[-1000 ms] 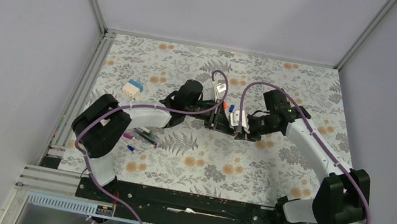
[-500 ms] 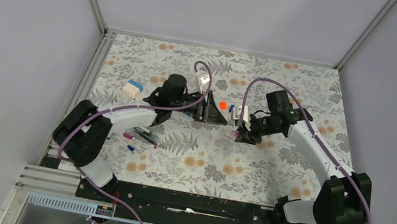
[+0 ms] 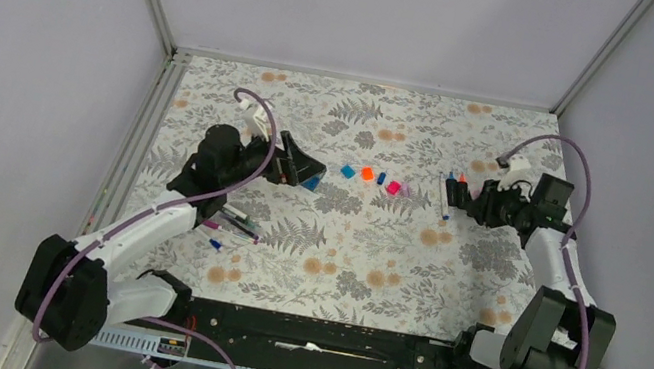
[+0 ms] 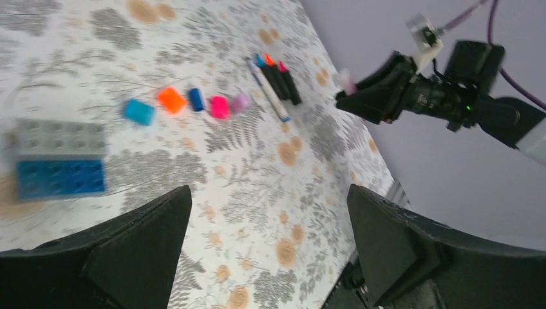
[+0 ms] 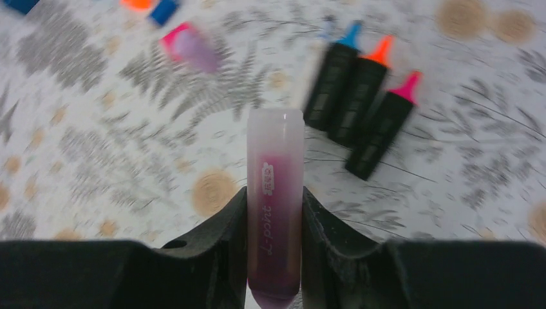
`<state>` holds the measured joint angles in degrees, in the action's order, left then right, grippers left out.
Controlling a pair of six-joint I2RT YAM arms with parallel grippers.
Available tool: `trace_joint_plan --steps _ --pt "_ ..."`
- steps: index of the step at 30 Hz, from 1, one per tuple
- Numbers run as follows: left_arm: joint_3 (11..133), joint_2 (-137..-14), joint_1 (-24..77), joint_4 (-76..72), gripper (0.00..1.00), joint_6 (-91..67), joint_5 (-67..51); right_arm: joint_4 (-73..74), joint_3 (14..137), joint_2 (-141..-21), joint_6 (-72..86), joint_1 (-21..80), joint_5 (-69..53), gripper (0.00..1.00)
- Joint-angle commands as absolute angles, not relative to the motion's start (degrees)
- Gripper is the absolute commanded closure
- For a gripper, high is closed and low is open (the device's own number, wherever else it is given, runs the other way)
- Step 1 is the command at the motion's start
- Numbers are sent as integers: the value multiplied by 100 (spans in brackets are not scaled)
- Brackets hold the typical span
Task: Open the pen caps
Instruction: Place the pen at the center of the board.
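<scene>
I should move the purple pen's body (image 5: 275,154) with my right gripper about 9 cm to the right and about 9 cm down, to the empty mat past the pink-tipped highlighter, before I let go. The pen's body is short of there, so it would drop if I opened now.
Several loose pen caps lie in a row mid-table: light blue (image 4: 139,111), orange (image 3: 366,173), dark blue (image 4: 196,99), pink (image 3: 392,187) and purple (image 4: 240,103). My left gripper (image 3: 300,168) hangs open and empty to the left of the row, its jaws wide apart (image 4: 267,193). My right gripper (image 5: 275,193) is shut on a translucent purple pen barrel (image 5: 275,154), held above the table at the right (image 3: 465,201). Just beyond it lie three uncapped black highlighters (image 5: 360,122) with blue, orange and pink tips. The held pen's tip is hidden.
A blue-and-grey block (image 4: 58,158) sits close to my left gripper. A thin white pen (image 4: 270,96) lies beside the black highlighters. Several more pens (image 3: 237,224) lie near my left forearm. Frame rails border the floral mat (image 3: 357,281).
My left gripper opened, left the purple cap in the row and pulled back left. My right arm swung right with the purple barrel, toward the uncapped highlighters.
</scene>
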<state>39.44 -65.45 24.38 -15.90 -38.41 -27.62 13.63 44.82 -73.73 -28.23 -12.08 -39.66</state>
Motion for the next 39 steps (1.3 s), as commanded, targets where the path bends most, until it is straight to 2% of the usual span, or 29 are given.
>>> trace_joint_plan --steps 1,9,20,33,39 --pt "3632 -6176 2085 -1647 2 -3885 -2065 320 4552 -7855 -1225 -1702 -2935 95" --pt "3264 -5785 1630 -1566 2 -3946 -2029 443 5270 -9099 -1040 -1854 -2120 90" --pt "3149 -5724 1512 -1582 2 -3895 -2040 1154 6538 -10581 -1149 -1872 -2049 79" --pt "3142 -5863 1503 -1696 2 -3981 -2144 1348 6596 -10844 -1213 -1872 -2272 57" --pt "3094 -5806 1494 -1696 2 -3982 -2122 1349 6517 -10767 -1222 -1872 -2302 52"
